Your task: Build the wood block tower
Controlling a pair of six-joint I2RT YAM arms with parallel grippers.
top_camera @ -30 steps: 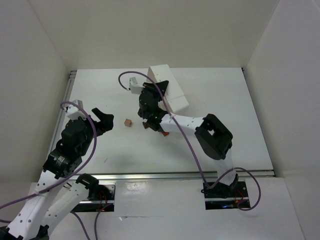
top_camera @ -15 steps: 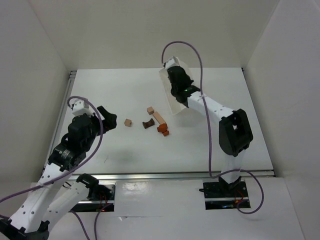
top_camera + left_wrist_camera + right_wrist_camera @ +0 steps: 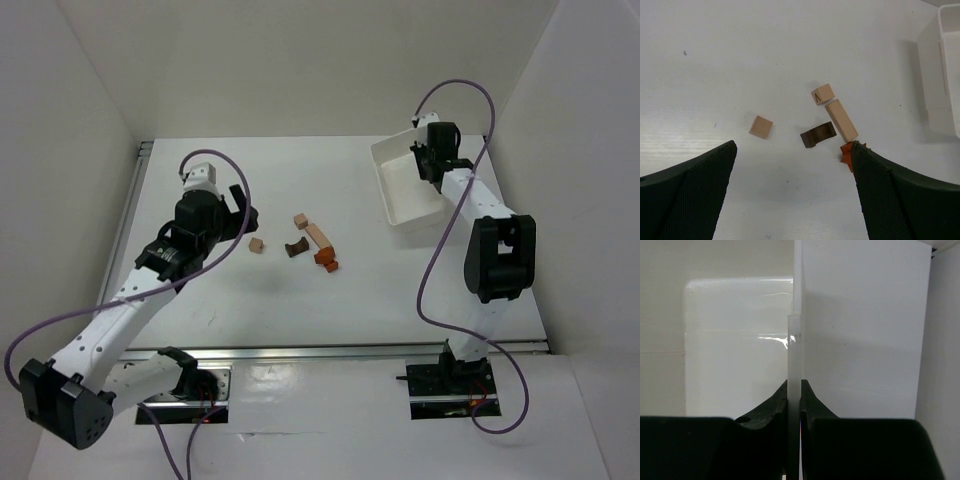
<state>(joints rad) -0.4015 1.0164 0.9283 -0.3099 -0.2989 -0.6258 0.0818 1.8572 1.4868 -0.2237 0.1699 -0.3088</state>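
The white tray hangs tilted above the table, so my right gripper now lowers it flat before releasing it.
The wood blocks lie loose and unstacked mid-table. They are a tan cube point(image 3: 257, 244) point(image 3: 761, 127), a second marked cube point(image 3: 299, 219) point(image 3: 822, 94), a long tan bar point(image 3: 318, 234) point(image 3: 841, 120), a dark brown arch piece point(image 3: 296, 248) point(image 3: 818, 135) and orange-red pieces point(image 3: 325, 259) point(image 3: 846, 150). My left gripper point(image 3: 243, 213) point(image 3: 792, 147) hangs open just left of the tan cube, holding nothing. At the back right, my right gripper point(image 3: 426, 162) point(image 3: 794, 390) is shut on the thin wall of the white tray point(image 3: 408, 190) point(image 3: 795, 335).
The tray's interior shows white and glossy in the right wrist view, with nothing visible in it. White enclosure walls point(image 3: 90, 150) surround the table on three sides. A metal rail point(image 3: 340, 350) runs along the near edge.
The right arm carried the white tray from the table's middle to the back right, uncovering the blocks. The left arm reached forward and right toward the tan cube, its jaws widening.
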